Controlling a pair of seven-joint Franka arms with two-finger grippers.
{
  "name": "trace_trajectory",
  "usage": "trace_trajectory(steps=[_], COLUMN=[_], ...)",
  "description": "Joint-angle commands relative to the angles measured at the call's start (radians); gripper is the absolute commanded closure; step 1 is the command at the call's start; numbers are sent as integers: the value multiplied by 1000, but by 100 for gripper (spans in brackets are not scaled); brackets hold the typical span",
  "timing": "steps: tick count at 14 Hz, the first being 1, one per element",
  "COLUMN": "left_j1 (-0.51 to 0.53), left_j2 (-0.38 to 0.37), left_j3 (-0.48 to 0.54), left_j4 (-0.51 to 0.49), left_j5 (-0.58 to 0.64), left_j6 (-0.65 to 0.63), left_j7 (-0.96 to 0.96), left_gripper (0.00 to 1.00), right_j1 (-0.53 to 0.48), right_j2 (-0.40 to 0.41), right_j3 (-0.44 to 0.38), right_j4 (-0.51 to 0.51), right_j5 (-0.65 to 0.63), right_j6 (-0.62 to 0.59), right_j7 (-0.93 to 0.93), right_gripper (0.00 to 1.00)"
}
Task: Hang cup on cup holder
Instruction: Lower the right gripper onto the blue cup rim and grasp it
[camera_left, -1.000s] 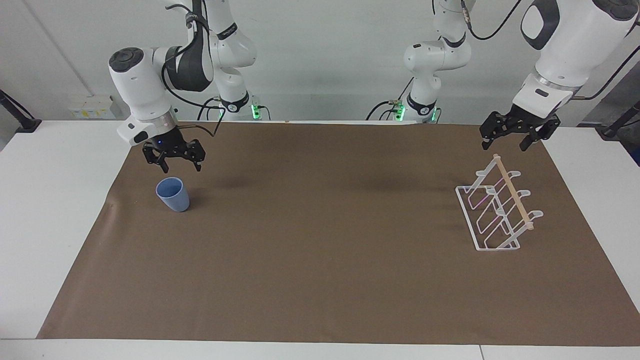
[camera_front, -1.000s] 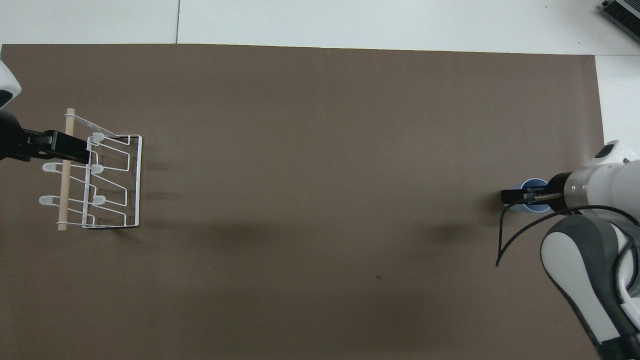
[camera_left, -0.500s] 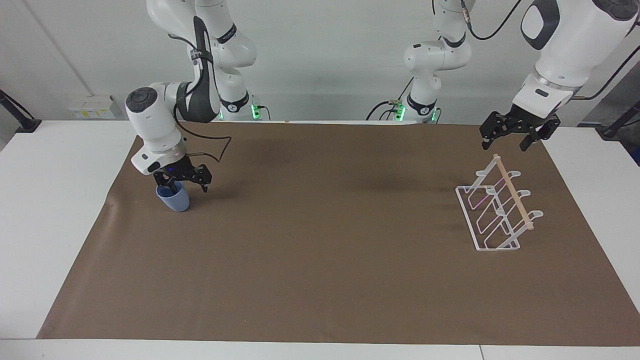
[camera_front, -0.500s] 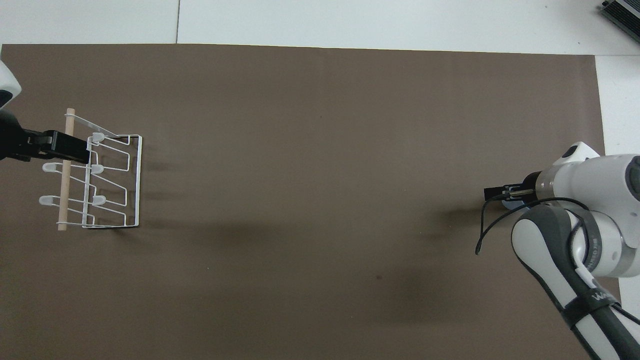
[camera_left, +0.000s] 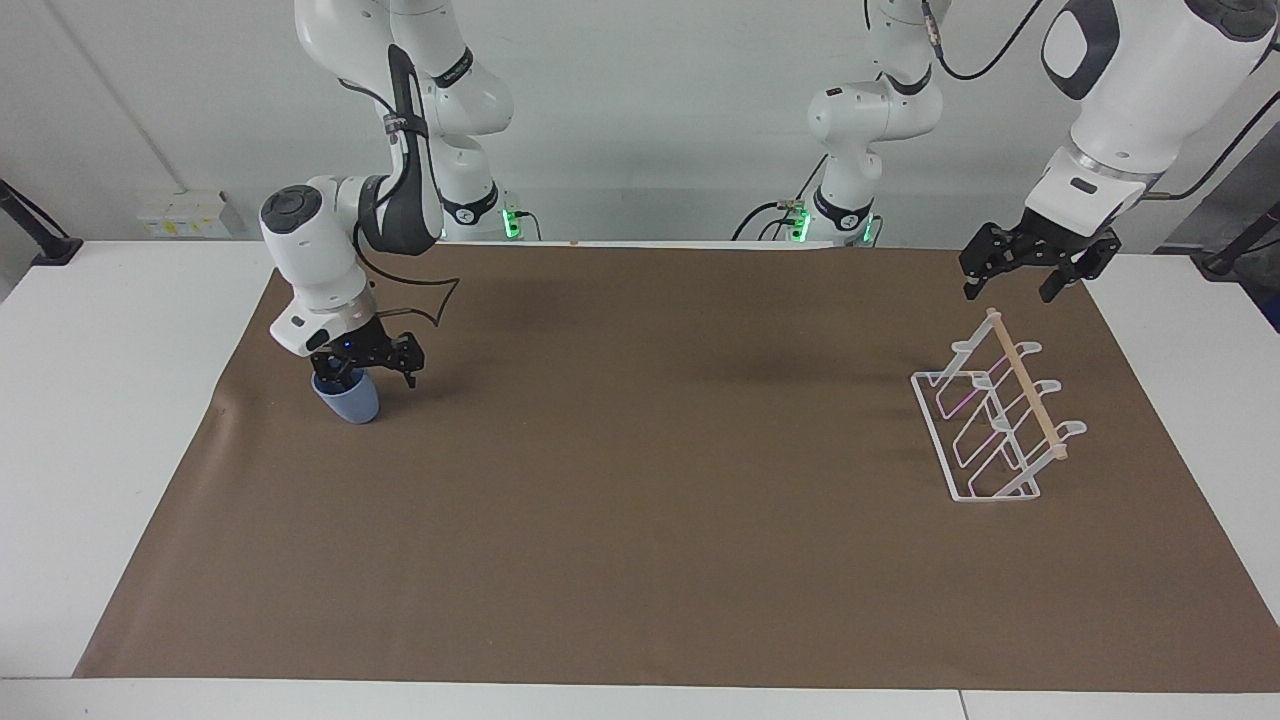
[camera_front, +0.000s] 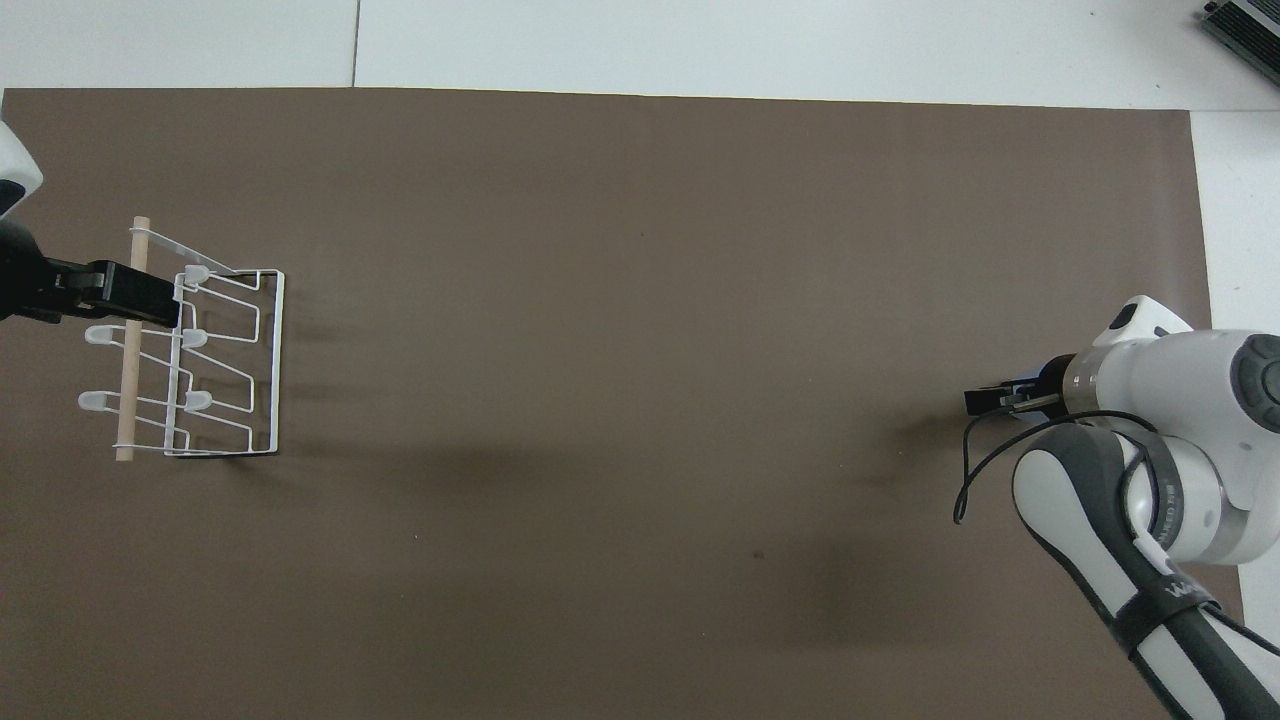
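Next, my right gripper grabs the light blue cup by its rim to hang it on the cup holder (camera_front: 216, 360).
The light blue cup (camera_left: 352, 402) stands upright on the brown mat toward the right arm's end of the table. My right gripper (camera_left: 377, 376) is down at its rim and open: one finger reaches inside the cup, the other hangs outside it. In the overhead view the right gripper (camera_front: 1000, 398) and wrist cover the cup almost wholly. The white wire cup holder (camera_left: 1027, 385) with its wooden dowel stands toward the left arm's end and also shows in the overhead view (camera_front: 130, 360). My left gripper (camera_left: 1010, 290) waits open in the air over the holder's middle, seen overhead too (camera_front: 150, 298).
A brown mat (camera_left: 640, 520) covers most of the white table (camera_left: 110, 400). A black cable (camera_left: 425, 300) loops from the right wrist beside the cup. No other objects lie on the mat between cup and holder.
My right gripper has come down from above the cup until one finger sits inside its rim. The cup, the holder and the left arm have not moved.
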Motion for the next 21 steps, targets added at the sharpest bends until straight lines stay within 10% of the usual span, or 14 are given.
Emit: trace_trajectory(steps=[1,3,6,21], left_j1=[1,1,1,1], left_j2=[-25,-26,-26,-26], left_j3=[6,6,6,6], left_j4=[-28,-28,-28,-28], left_j5=[-13,-13,-13,-13], left_j6=[4,4,4,3], left_j7=[-1,-1,-1,-1], left_gripper=[0,0,0,0], right_j1=[-15,-20,-21,-25], right_j2=[-15,-14,-14,12], right_j3=[5,0,-6,-8], right_j4=[-21,-21,-19,80], right_j5=[15,15,15,14], right_j6=[21,24,18,-71], right_j7=[-34,-38,-42,-41], right_gripper=[26,45,100,100])
